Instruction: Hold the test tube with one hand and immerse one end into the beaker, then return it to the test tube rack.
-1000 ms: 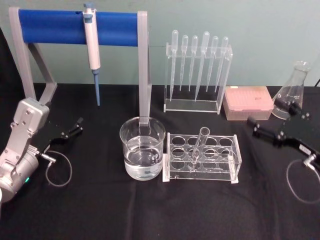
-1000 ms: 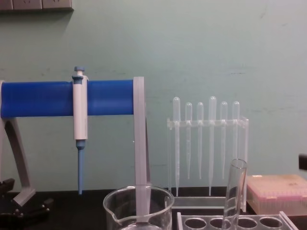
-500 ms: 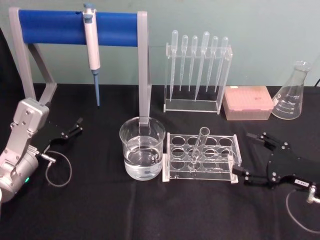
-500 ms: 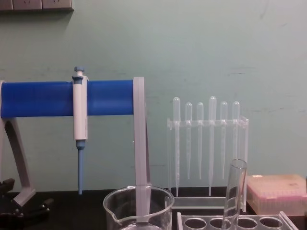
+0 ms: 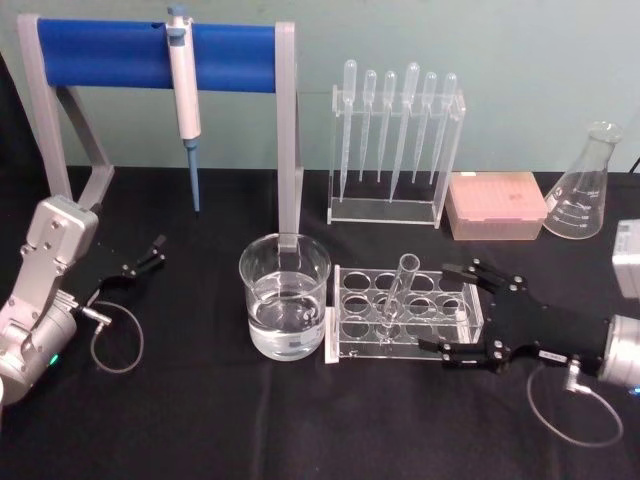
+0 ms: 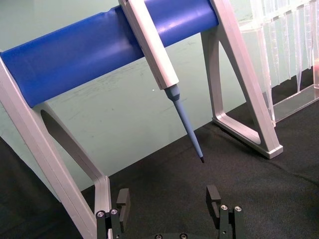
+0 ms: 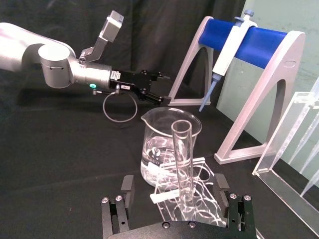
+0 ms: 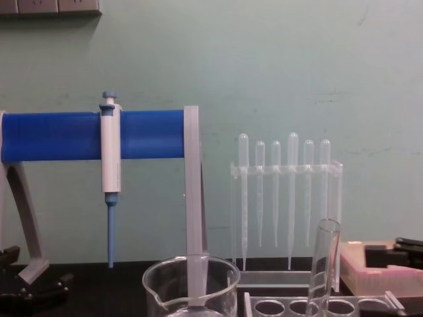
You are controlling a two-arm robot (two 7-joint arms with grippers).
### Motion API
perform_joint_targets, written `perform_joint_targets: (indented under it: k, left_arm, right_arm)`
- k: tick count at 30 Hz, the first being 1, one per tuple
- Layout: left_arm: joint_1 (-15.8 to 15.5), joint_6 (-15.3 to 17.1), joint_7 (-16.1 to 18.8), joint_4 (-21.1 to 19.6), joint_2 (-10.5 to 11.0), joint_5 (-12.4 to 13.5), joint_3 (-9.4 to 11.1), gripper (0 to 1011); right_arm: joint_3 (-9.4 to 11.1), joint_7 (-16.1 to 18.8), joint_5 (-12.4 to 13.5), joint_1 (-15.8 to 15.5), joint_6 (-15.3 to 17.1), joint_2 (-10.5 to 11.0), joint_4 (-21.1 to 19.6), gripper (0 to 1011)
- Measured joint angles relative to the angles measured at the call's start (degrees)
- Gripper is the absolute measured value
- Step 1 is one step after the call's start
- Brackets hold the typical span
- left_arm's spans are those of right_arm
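Observation:
The rack (image 8: 285,304) is around the test tube's lower end. My right gripper should grab the test tube next by its exposed middle (image 8: 322,271), just above the holes of the rack.
The test tube (image 5: 400,288) stands tilted in a clear rack (image 5: 352,347) at the table's middle, with the beaker (image 5: 285,300), part full of clear liquid, just left of the rack. My right gripper (image 5: 436,307) is open at the rack's right end, one finger behind the rack and one in front, a short way right of the tube. In the right wrist view the test tube (image 7: 181,159) rises ahead of the open right gripper (image 7: 174,189), with the beaker (image 7: 164,144) behind it. My left gripper (image 5: 152,252) rests open at the far left.
A blue-barred stand (image 5: 150,55) holding a pipettor (image 5: 183,85) stands at the back left. Behind the rack is a pipette holder (image 5: 395,140). A pink tip box (image 5: 497,205) and a conical flask (image 5: 580,190) sit at the back right. Cable loops (image 5: 118,345) lie near both arms.
My right gripper has come from the back right near the flask, down and left, until its open fingers flank the rack's right end. The left arm, tube and beaker are still.

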Motion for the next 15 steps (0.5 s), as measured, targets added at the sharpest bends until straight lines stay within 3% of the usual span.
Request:
perform_joint_targets:
  k: [15]
  left_arm:
    - [0.0, 0.0, 0.0, 0.0, 0.0, 0.0, 0.0, 1000]
  right_arm:
    - [-4.0, -0.4, -1.5, 6.2, 2.4, -4.8, 5.0, 1000]
